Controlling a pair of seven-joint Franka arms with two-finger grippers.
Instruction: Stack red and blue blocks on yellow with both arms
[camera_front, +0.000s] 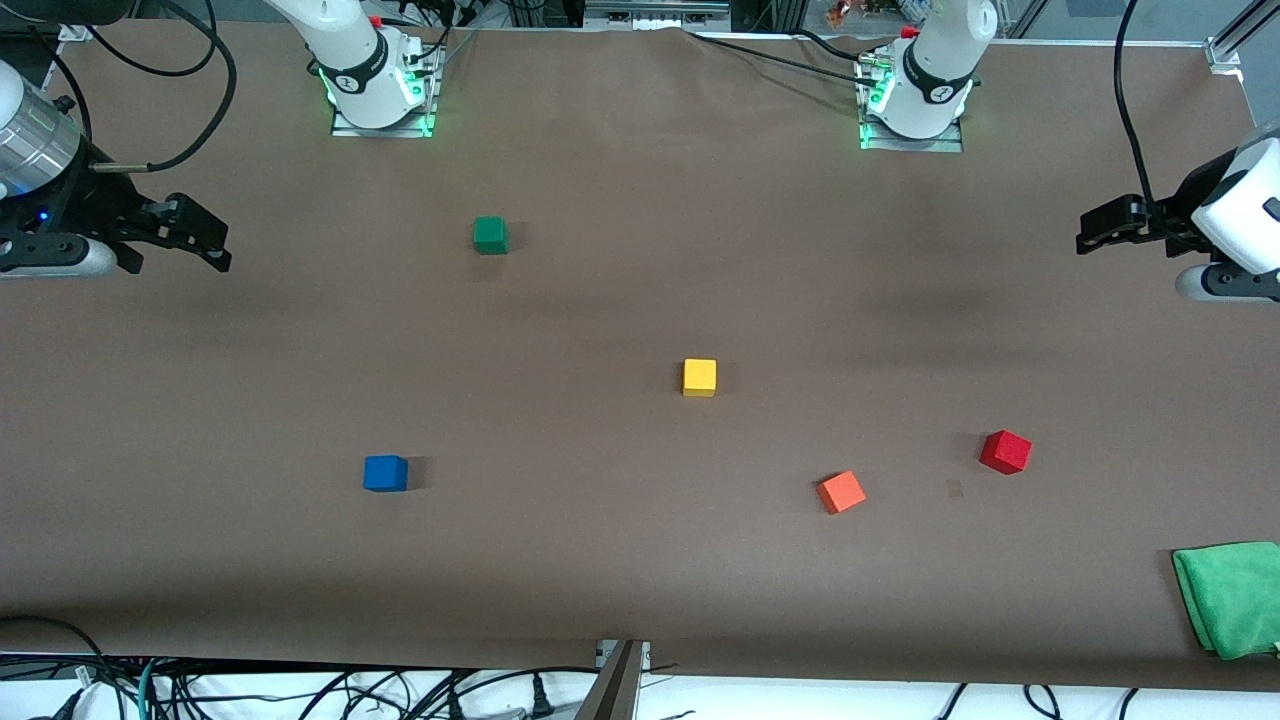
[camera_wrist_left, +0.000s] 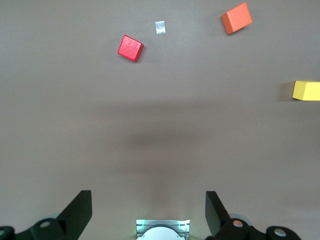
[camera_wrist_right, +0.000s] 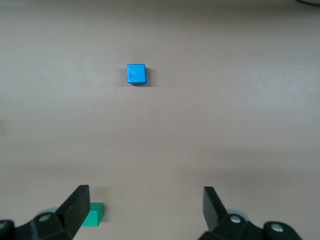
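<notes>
My left gripper is going to grab the red cube by its opposite sides next. Then it should stack the red cube on the yellow cube (camera_front: 699, 377) (camera_wrist_left: 306, 90).
The yellow cube (camera_front: 699, 377) sits near the middle of the table. The blue cube (camera_front: 385, 473) lies nearer the front camera, toward the right arm's end. The crimson red cube (camera_front: 1005, 451) lies toward the left arm's end. My right gripper (camera_front: 215, 245) is open and empty, held above the table at the right arm's end. Its wrist view shows the gripper (camera_wrist_right: 145, 197) and the blue cube (camera_wrist_right: 136, 74). My left gripper (camera_front: 1088, 232) is open and empty above the left arm's end. Its wrist view shows the gripper (camera_wrist_left: 148, 200), the red cube (camera_wrist_left: 131, 48) and the yellow cube (camera_wrist_left: 306, 90).
An orange-red cube (camera_front: 841, 492) lies between the yellow and red cubes, nearer the front camera. A green cube (camera_front: 490, 234) sits nearer the robots' bases. A folded green cloth (camera_front: 1230, 595) lies at the corner nearest the front camera at the left arm's end.
</notes>
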